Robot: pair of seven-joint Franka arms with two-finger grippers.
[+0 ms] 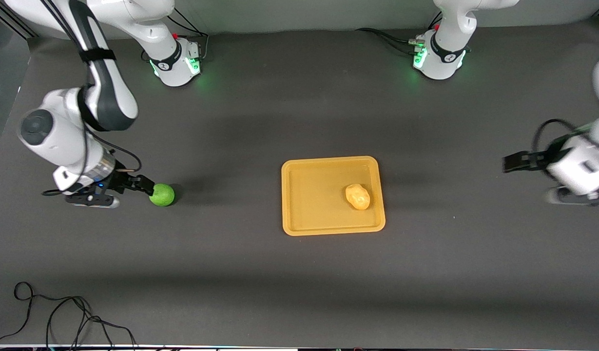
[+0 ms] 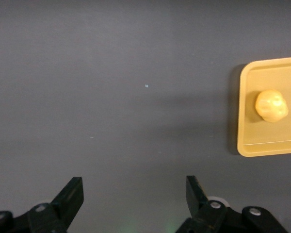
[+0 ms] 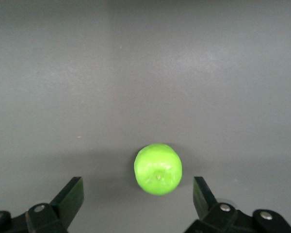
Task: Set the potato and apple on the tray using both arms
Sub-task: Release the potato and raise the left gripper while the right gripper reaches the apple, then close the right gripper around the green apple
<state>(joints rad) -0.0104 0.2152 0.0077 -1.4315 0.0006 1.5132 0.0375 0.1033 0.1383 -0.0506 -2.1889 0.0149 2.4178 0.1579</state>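
Note:
My right gripper should grab the green apple next by the round middle of the green apple (image 1: 162,194), to put the apple on the yellow tray.
The green apple (image 1: 162,194) lies on the dark table toward the right arm's end. My right gripper (image 1: 148,186) is well above it, not touching. In the right wrist view the gripper (image 3: 137,183) is open, and the apple (image 3: 158,169) appears between the fingertips and slightly ahead of them, not gripped. The yellow-orange potato (image 1: 357,196) lies in the tray (image 1: 314,195) at the table's middle, on the tray's part toward the left arm's end. My left gripper (image 1: 507,163) is open and empty over bare table at the left arm's end. The left wrist view shows this gripper (image 2: 134,180), the tray (image 2: 281,145) and the potato (image 2: 271,105).
A black cable (image 1: 60,317) lies looped at the table's edge nearest the front camera, toward the right arm's end. The arm bases (image 1: 175,61) (image 1: 438,56) stand along the edge farthest from the front camera. Bare table lies between the apple and the tray.

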